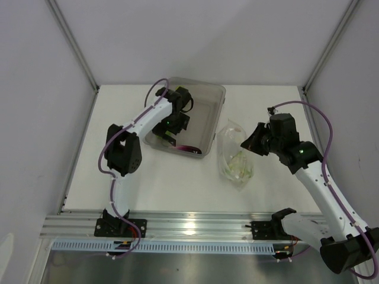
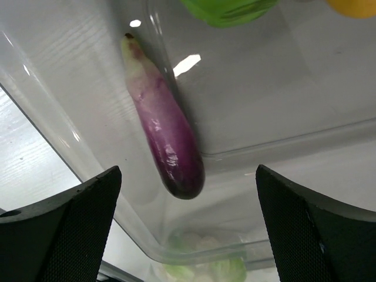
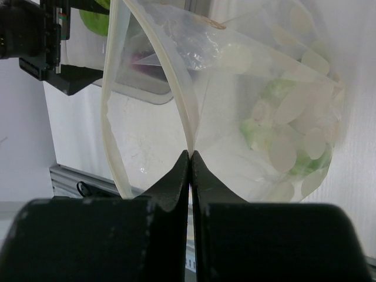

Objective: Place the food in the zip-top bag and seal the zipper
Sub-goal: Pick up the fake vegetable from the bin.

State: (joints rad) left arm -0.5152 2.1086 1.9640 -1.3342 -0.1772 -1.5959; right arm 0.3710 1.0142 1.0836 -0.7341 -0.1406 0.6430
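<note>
The left gripper needs to grab the purple eggplant across its thick dark end (image 1: 194, 149) (image 2: 178, 165) next, so that the eggplant's narrow stem end goes first into the opening of the zip-top bag.
The purple eggplant (image 2: 168, 138) lies in the grey tray (image 1: 216, 97), near its front wall (image 1: 189, 148). A green fruit (image 2: 229, 8) and the orange fruit (image 2: 358, 5) lie further in. My left gripper (image 2: 188, 235) is open and empty, hovering in the tray (image 1: 172, 127) just short of the eggplant. The zip-top bag (image 1: 235, 158) lies right of the tray with white and green pieces (image 3: 273, 114) inside. My right gripper (image 3: 191, 154) is shut on one strip of the zipper (image 3: 176, 76) and holds the mouth open (image 1: 250, 142). The other strip (image 3: 110, 117) bows away.
The tray wall (image 2: 64, 147) runs between my left fingers (image 2: 64, 229) and the table. The left arm's black wrist (image 3: 41, 35) shows beyond the bag mouth. An aluminium rail (image 1: 189, 225) runs along the table's near edge. Grey walls close in the back and sides.
</note>
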